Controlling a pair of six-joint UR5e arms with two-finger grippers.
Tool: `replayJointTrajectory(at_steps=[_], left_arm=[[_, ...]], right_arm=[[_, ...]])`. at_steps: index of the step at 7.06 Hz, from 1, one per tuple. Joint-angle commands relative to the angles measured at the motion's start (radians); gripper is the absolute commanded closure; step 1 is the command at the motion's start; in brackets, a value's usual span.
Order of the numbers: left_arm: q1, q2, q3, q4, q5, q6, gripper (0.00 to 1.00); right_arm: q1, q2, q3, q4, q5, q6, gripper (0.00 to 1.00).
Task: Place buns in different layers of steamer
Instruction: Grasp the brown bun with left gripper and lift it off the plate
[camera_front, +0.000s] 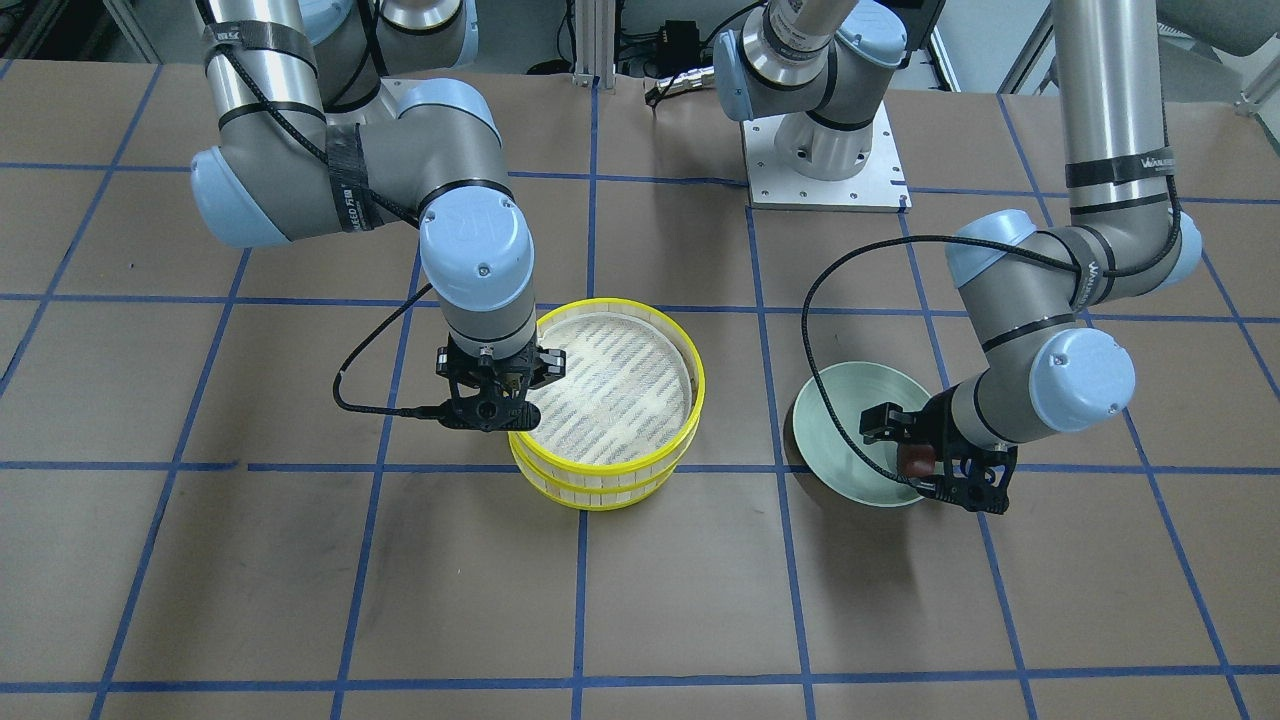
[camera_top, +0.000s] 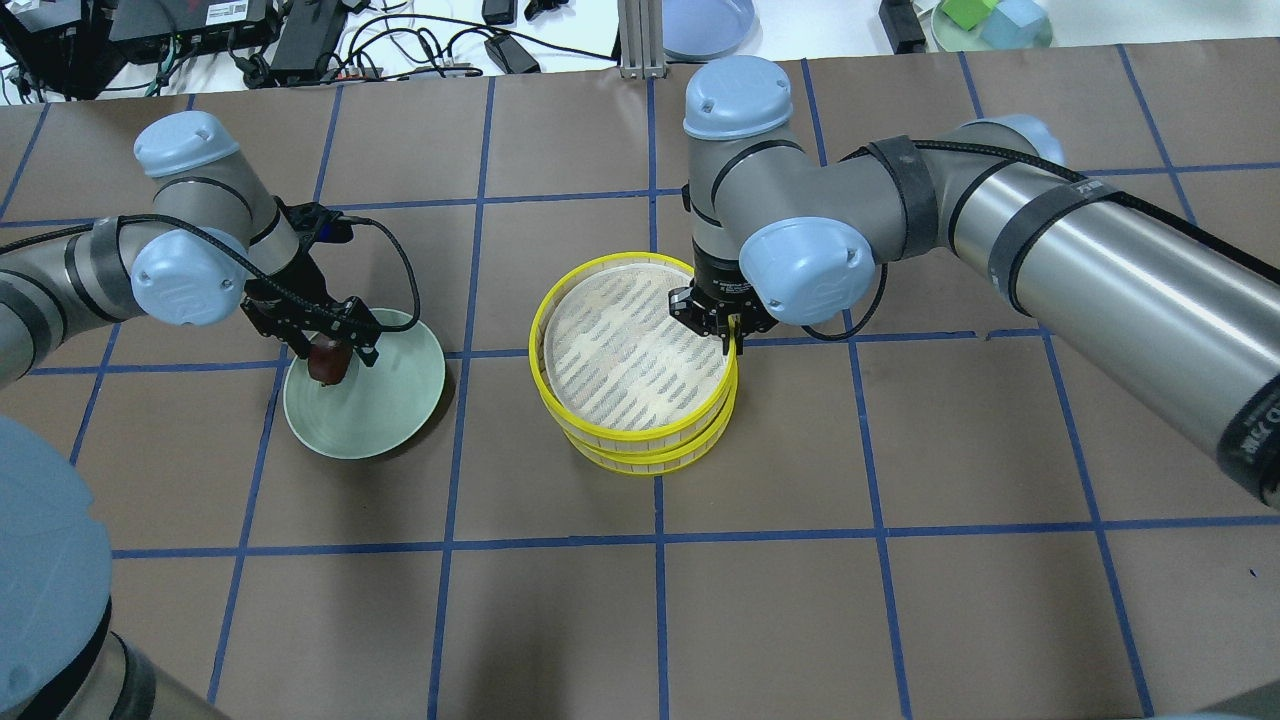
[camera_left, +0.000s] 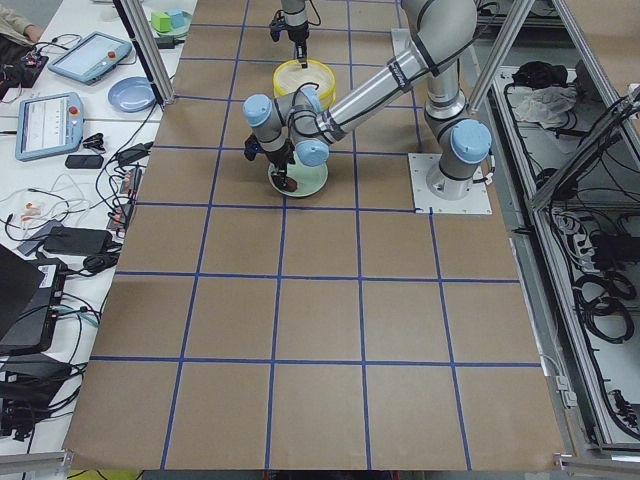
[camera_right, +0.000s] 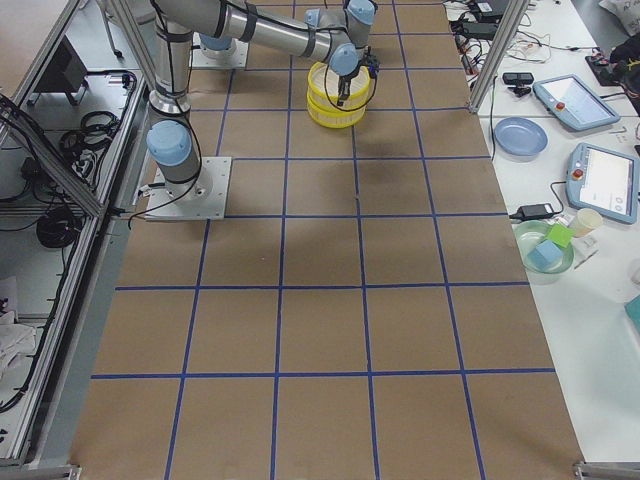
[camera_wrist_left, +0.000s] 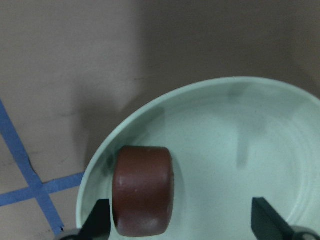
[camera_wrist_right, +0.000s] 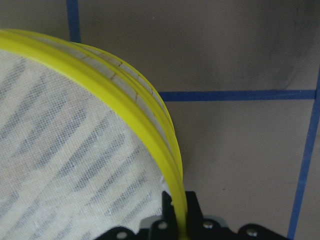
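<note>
The dark reddish-brown bun needs to go in a steamer layer (camera_front: 606, 390), so my left gripper should grab the bun by its rounded body (camera_front: 915, 460).
The dark reddish-brown bun (camera_top: 325, 362) lies on the pale green plate (camera_top: 390, 400) near its rim. My left gripper (camera_top: 325, 352) hangs low over it, open. In the left wrist view the bun (camera_wrist_left: 142, 197) sits close to one finger (camera_wrist_left: 97, 220), with the other finger far off. The two steamer layers are stacked, the top tray (camera_top: 620, 350) on the lower tray (camera_top: 650, 462). The top tray's mesh is bare. My right gripper (camera_top: 733, 335) is shut on the top tray's yellow rim (camera_wrist_right: 170, 165). The cream-white bun is not in view.
The plate (camera_front: 850, 420) and the stack (camera_front: 610, 380) stand about one grid square apart on the brown table with blue tape lines. The left arm's base plate (camera_front: 825, 170) is bolted down behind them. Tablets and dishes lie on side benches beyond the table's edge.
</note>
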Motion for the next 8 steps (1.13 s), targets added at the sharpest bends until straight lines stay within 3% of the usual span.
replayJointTrajectory(at_steps=[1, 2, 3, 5, 7, 8], left_arm=[[0.0, -0.013, -0.001, 0.011, 0.007, 0.008, 0.37], [0.0, -0.017, 0.001, 0.03, 0.01, 0.02, 0.72], [0.0, -0.019, 0.002, 0.053, 0.049, 0.026, 1.0], [-0.003, -0.013, 0.017, 0.087, 0.05, 0.025, 1.0], [-0.041, 0.056, 0.075, 0.097, 0.031, 0.022, 1.0], [-0.063, 0.114, 0.086, 0.062, 0.001, 0.01, 1.0]], right_arm=[[0.0, -0.002, 0.001, 0.0, -0.022, -0.002, 0.95], [0.0, -0.008, 0.0, -0.003, -0.021, 0.001, 0.95], [0.0, -0.011, -0.004, -0.004, -0.019, 0.007, 0.95], [0.0, -0.007, -0.005, 0.0, -0.016, 0.006, 0.95], [0.0, -0.001, 0.001, 0.002, -0.016, 0.006, 0.94], [0.001, 0.001, 0.001, 0.003, -0.019, 0.004, 0.69]])
